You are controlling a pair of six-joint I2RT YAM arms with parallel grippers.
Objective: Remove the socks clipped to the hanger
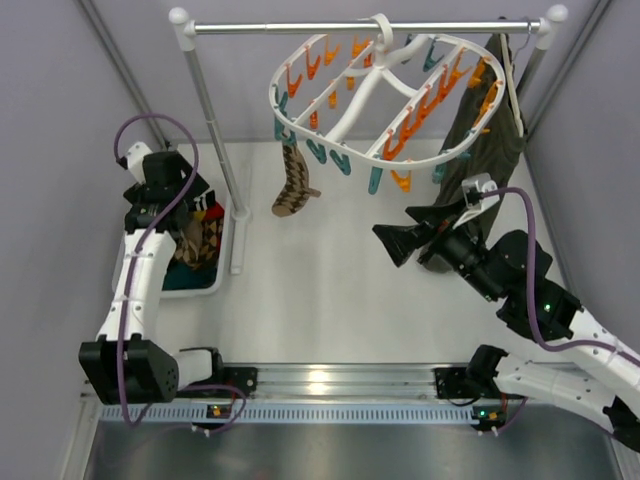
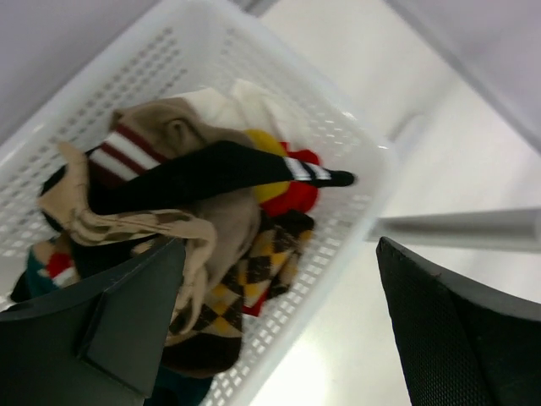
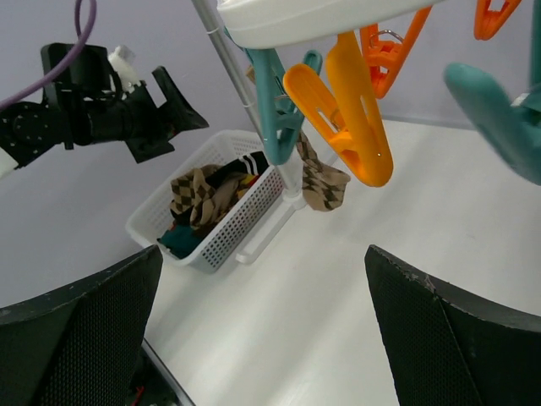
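My left gripper needs to reach the argyle sock [image 1: 295, 170] and grab it below its cuff, so the peg stays free for my right gripper to open.
The white oval hanger [image 1: 380, 95] with orange and teal pegs hangs from a rail. One brown-and-tan argyle sock [image 1: 293, 185] is clipped at its left edge; it also shows in the right wrist view [image 3: 321, 182] behind a teal peg [image 3: 272, 93]. Several other socks [image 2: 211, 194] lie piled in a white basket [image 1: 222, 255]. My left gripper [image 1: 192, 208] hovers over that pile, open and empty [image 2: 279, 338]. My right gripper [image 1: 400, 238] is open and empty [image 3: 262, 338], below the hanger's right half and well right of the hanging sock.
A dark olive garment [image 1: 490, 130] hangs at the rail's right end, just behind my right arm. The rail's left pole [image 1: 215, 120] and foot [image 1: 240, 235] stand between basket and sock. An orange peg [image 3: 351, 118] hangs close above my right gripper.
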